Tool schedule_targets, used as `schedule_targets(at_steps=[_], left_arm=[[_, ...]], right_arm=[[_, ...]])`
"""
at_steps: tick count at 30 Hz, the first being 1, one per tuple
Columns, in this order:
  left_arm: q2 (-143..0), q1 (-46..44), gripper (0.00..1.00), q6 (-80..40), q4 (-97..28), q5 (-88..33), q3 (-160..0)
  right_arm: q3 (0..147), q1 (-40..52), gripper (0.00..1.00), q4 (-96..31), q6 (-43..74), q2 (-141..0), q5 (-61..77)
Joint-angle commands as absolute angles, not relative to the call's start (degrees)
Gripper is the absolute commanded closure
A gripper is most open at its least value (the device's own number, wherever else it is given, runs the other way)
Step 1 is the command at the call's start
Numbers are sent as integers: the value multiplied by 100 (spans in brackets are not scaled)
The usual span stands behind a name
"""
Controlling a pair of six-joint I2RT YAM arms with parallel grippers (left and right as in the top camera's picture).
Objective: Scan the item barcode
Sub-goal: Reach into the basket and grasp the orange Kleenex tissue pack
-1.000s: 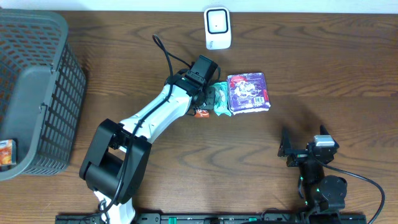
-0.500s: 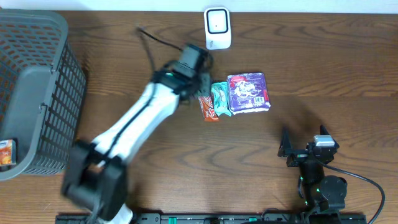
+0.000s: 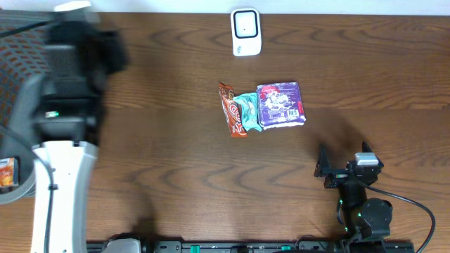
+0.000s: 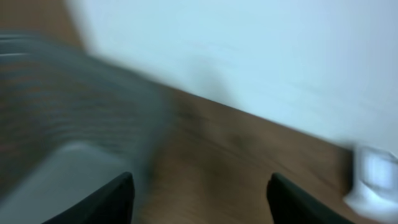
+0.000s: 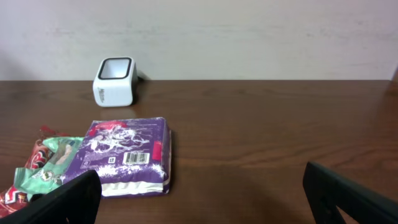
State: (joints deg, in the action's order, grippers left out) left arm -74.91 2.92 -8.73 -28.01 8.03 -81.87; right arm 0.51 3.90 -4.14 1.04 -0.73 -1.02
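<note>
I will reach the orange item in the basket with my left gripper and grab it by its end, so its sides stay uncovered for the barcode scan.
Three items lie together mid-table: a purple pack (image 3: 281, 104) with its barcode (image 5: 137, 158) facing up, a teal packet (image 3: 247, 112) and a red wrapper (image 3: 234, 118). The white scanner (image 3: 246, 31) stands at the back edge. My left arm (image 3: 70, 63) is a blur at the far left over the basket. In its wrist view the left gripper (image 4: 200, 190) is open, with nothing between its fingers. My right gripper (image 5: 202, 196) is open low at the front right. The purple pack (image 5: 127, 155) lies ahead and to its left, and the scanner (image 5: 114, 81) stands beyond.
A grey mesh basket (image 3: 14, 193) fills the left edge, with an orange item (image 3: 5, 173) inside. The basket (image 4: 56, 99) shows blurred in the left wrist view. A pale wall runs behind the table.
My left gripper opened and let go of the red wrapper, which now lies beside the teal packet. The left arm swung far left over the basket. The right arm stayed still.
</note>
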Motion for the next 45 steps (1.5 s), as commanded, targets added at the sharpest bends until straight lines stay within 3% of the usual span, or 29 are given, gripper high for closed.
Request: schedule_targets(at_steps=[1,7,13,24,39,45], left_arm=[[-7336,1693,29,-1066,-2812,993,-8215],[-7666,3273,25,-1337,-3485,991,-8134],[-8416,3933,25,-1201,-4029,993,-8064],[-9966,4296,25,-744,-4539,1105,-8058],[-11277,4333,22,-1339,-4189,2919,-8053],[-11555,4333,21,-1337,-3975,2941,-8047]], right_arm=[[32,427,1,-425,163,-49,-93],[32,427,1,-425,163,-49,-93],[32,427,1,-425,163,-49,-93],[32,427,1,-425,163,-49,-93],[32,427,1,-425,163,-49,-93],[32,427,1,-425,163,-49,-93]])
